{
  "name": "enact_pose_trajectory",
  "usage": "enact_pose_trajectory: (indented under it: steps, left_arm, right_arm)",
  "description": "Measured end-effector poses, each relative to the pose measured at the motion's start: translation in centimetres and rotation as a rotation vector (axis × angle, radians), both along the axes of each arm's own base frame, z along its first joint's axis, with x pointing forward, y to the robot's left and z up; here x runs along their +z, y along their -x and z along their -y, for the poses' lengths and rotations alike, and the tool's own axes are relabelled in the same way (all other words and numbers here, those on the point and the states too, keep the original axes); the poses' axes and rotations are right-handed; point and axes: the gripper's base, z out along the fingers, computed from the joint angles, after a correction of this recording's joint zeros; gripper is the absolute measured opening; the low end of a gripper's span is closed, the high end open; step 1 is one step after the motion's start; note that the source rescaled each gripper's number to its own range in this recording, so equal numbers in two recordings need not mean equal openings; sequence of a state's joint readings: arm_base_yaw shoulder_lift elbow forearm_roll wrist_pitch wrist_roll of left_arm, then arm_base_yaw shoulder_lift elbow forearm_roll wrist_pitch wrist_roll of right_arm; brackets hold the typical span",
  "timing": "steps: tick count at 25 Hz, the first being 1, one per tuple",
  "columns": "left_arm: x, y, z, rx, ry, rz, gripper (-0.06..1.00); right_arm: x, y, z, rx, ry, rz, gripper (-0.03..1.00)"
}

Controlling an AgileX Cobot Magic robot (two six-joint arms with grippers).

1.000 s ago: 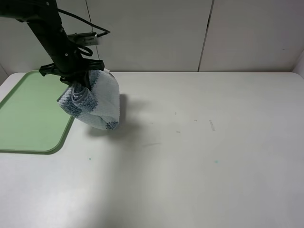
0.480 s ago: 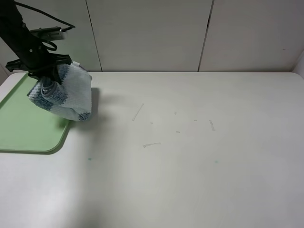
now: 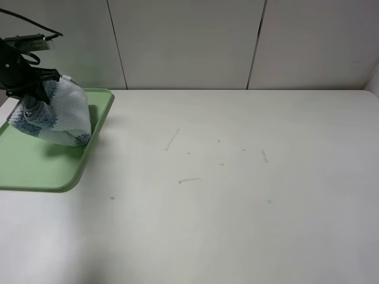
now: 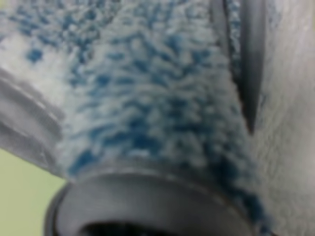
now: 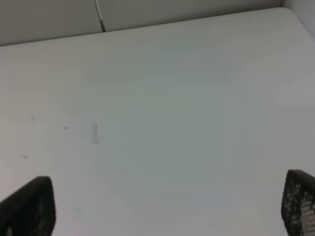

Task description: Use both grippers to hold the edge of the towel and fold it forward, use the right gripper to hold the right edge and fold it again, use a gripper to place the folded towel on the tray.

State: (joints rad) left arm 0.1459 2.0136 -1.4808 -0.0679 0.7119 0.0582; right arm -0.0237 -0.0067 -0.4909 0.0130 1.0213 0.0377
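The towel's lower edge hangs over the green tray [image 3: 44, 168], inside the tray's rim, so my left gripper opens now and the towel would lie there.
The folded towel [image 3: 59, 115], white with blue-grey stripes, hangs bunched over the pale green tray [image 3: 44, 168] at the far left of the exterior high view. My left gripper [image 3: 34, 96] is shut on the towel's upper part, at the back left. Its wrist view is filled by blurred fluffy towel [image 4: 147, 98] with grey hem, and a bit of green tray [image 4: 19, 196] shows below. My right gripper [image 5: 167, 206] does not appear in the exterior high view; in its own wrist view the two black fingertips [image 5: 29, 204] stand wide apart over bare white table, holding nothing.
The white table [image 3: 237, 195] carries a few small marks and specks near its middle. A panelled wall [image 3: 189, 41] rises right behind the table's back edge. The tray stops short of the table's left edge.
The left arm has carried the hanging towel leftward, from beside the tray's right rim to over the tray. The right gripper has stayed open.
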Motion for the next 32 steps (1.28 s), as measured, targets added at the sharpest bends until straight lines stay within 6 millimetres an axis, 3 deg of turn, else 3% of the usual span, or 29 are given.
enact_pose_trajectory:
  steps: [7, 8, 9, 11, 14, 22, 32]
  left_arm:
    - [-0.1, -0.2, -0.1, 0.003, -0.003, 0.016, 0.19]
    - [-0.1, -0.2, -0.1, 0.003, -0.003, 0.016, 0.23]
    - [-0.1, -0.2, -0.1, 0.003, -0.003, 0.016, 0.34]
    - [-0.1, -0.2, -0.1, 0.012, 0.0, 0.015, 0.71]
    - [-0.1, -0.1, -0.1, 0.014, 0.001, 0.011, 0.93]
    - [0.3, 0.3, 0.0, 0.01, 0.006, -0.016, 1.0]
    - [5.7, 3.0, 0.4, -0.001, 0.008, -0.033, 1.0]
  right_arm:
    - [0.0, 0.0, 0.0, 0.0, 0.0, 0.0, 1.0]
    - [0.0, 0.0, 0.0, 0.0, 0.0, 0.0, 1.0]
    - [0.0, 0.0, 0.0, 0.0, 0.0, 0.0, 1.0]
    - [0.0, 0.0, 0.0, 0.0, 0.0, 0.0, 1.0]
    - [0.0, 0.0, 0.0, 0.0, 0.0, 0.0, 1.0]
    - [0.0, 0.0, 0.0, 0.0, 0.0, 0.0, 1.0]
    - [0.0, 0.0, 0.0, 0.0, 0.0, 0.0, 1.0]
